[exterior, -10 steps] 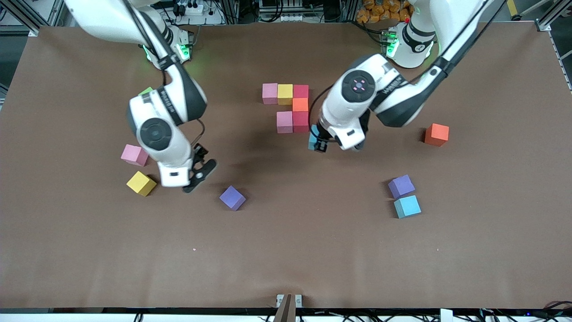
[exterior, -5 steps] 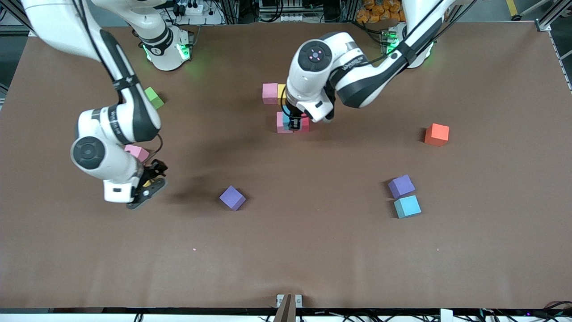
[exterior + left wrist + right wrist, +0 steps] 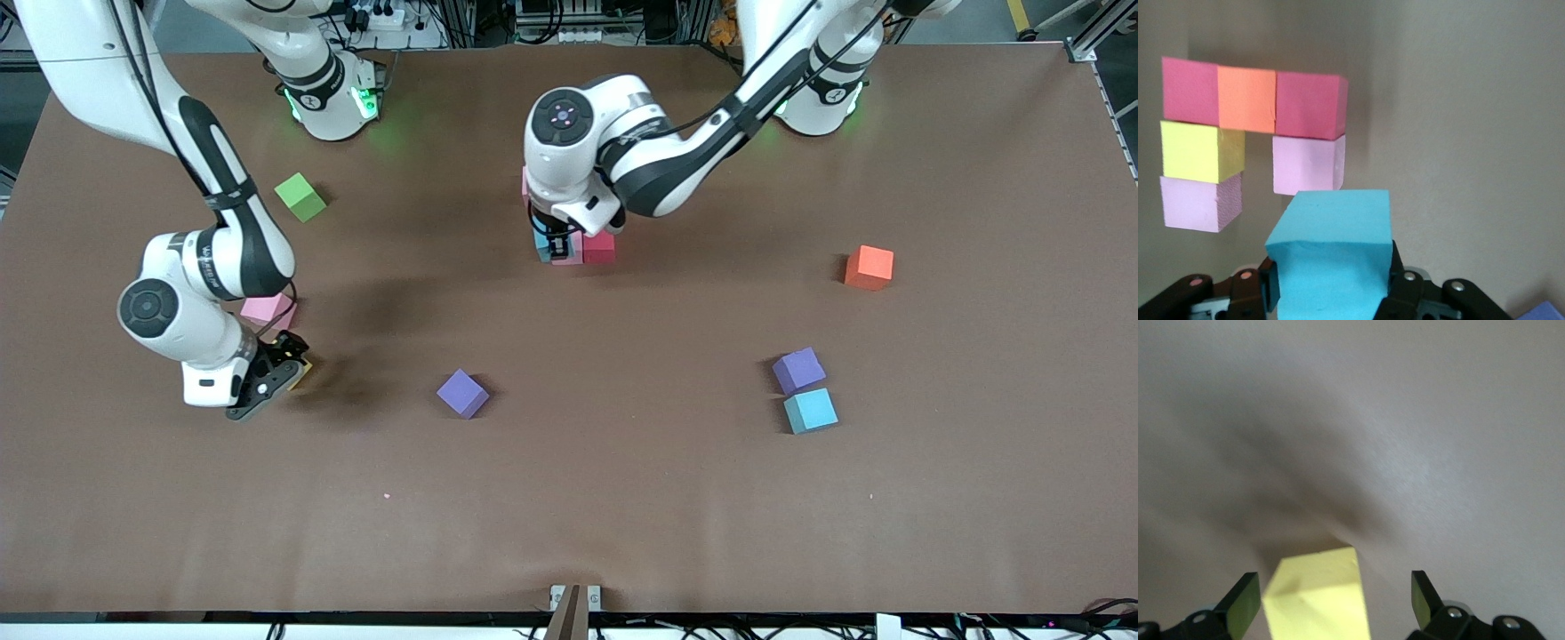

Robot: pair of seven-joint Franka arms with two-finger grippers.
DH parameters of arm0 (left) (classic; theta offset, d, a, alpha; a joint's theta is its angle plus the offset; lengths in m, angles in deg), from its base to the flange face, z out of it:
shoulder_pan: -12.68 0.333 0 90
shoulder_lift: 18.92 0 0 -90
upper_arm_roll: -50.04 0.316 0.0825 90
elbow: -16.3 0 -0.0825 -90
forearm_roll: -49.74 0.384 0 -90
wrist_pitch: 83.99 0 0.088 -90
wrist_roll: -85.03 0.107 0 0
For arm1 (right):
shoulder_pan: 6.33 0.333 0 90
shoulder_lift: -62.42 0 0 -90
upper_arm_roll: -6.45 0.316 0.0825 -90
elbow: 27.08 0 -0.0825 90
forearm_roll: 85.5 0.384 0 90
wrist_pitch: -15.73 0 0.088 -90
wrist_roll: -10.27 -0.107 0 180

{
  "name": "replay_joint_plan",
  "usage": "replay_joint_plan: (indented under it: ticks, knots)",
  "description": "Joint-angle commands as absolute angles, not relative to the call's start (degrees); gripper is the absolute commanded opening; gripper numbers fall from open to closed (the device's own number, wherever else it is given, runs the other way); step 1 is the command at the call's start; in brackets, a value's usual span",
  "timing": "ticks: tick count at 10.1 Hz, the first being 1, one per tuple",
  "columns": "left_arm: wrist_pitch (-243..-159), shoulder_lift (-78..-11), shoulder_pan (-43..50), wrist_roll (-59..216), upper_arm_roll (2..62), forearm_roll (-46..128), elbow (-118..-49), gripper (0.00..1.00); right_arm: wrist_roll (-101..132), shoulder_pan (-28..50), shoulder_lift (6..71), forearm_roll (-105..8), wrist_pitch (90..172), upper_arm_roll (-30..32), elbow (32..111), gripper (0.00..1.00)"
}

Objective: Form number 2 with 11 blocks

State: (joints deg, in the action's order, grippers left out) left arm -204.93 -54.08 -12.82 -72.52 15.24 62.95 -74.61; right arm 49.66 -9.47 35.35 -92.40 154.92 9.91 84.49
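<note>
The fingers are above the yellow block (image 3: pixel 304 366) and would miss it if they closed now. I need to move my right gripper down first, then close it on the block.
My left gripper (image 3: pixel 555 242) is shut on a light blue block (image 3: pixel 1331 257), also seen as the light blue block (image 3: pixel 541 248) over the edge of the partly built number 2 (image 3: pixel 1248 100). That figure shows a row of red, orange and red, with yellow (image 3: pixel 1201 151) and pink (image 3: pixel 1201 202) under one end and pink (image 3: pixel 1307 163) under the other. The arm hides most of it in the front view. My right gripper (image 3: pixel 269 379) stands open around a yellow block (image 3: pixel 1318 597), whose corner shows as the yellow block (image 3: pixel 304 366).
Loose on the table lie a pink block (image 3: pixel 267 308), a green cube (image 3: pixel 300 196), a purple block (image 3: pixel 462 393), another purple block (image 3: pixel 797 370) touching a light blue block (image 3: pixel 810 410), and an orange block (image 3: pixel 869 268).
The left arm carried the light blue block across the figure toward the right arm's end. The right arm swung over to the yellow block, and its open fingers now straddle it.
</note>
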Motion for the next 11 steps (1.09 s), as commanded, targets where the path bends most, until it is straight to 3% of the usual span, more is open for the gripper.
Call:
replay_joint_plan:
  ticks: [1,4,11]
  knots:
    - [-205.71,-56.97,-15.97,-80.02,16.64,62.57,-69.76,0.58,52.1,-11.17,34.83,-92.0,153.99,10.84,84.36,1.0]
    - [-207.65,-57.68,-18.6,-78.98,16.64,63.18,-69.92,0.58,52.54,-10.9,34.91,-91.48,149.85,12.07,84.28,1.0]
    - [-213.53,-58.74,-21.6,-78.0,16.73,66.26,-74.31,0.58,59.84,-11.78,31.05,-91.65,153.98,11.99,84.1,1.0]
